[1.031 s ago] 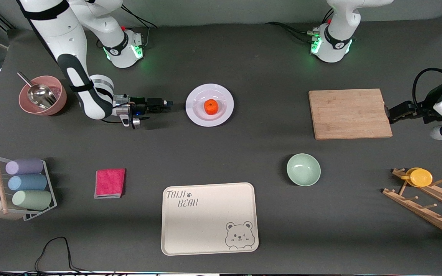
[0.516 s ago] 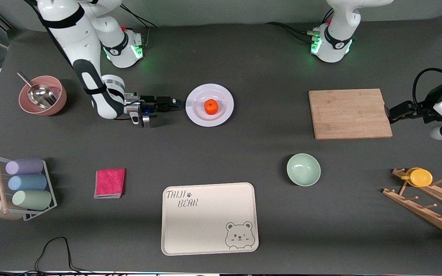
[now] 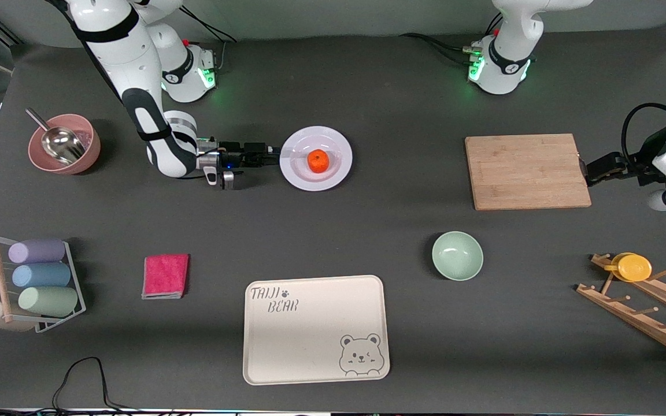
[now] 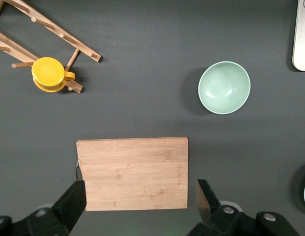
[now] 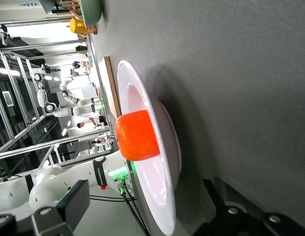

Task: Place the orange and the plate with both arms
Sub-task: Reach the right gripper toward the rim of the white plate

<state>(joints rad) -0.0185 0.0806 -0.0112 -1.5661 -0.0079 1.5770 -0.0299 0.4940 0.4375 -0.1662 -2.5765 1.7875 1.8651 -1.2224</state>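
Observation:
Next, my right gripper takes hold of the white plate by its rim [image 3: 282,158] to carry the orange over to the cream bear tray [image 3: 315,331].
The orange [image 3: 318,160] lies in the middle of the white plate [image 3: 333,144], which rests on the table toward the right arm's end. My right gripper [image 3: 276,152] is low and level at the plate's edge, open, with the rim between its fingers. In the right wrist view the orange [image 5: 137,135] sits on the plate [image 5: 164,206], and the right gripper [image 5: 145,191] stands open around the rim. My left gripper [image 3: 592,170] waits open and empty at the edge of the wooden cutting board [image 3: 526,170]; it also shows in the left wrist view [image 4: 141,189].
A pink bowl with a metal scoop [image 3: 64,144] stands beside the right arm. A pale-green bowl [image 3: 457,255], a cream bear tray [image 3: 315,329], a pink cloth [image 3: 165,275], a rack of cups [image 3: 32,283] and a wooden rack holding a yellow cup [image 3: 633,267] lie nearer the camera.
My right gripper has slid along the table toward the plate and now reaches its rim. The left arm, the plate and the orange have not moved.

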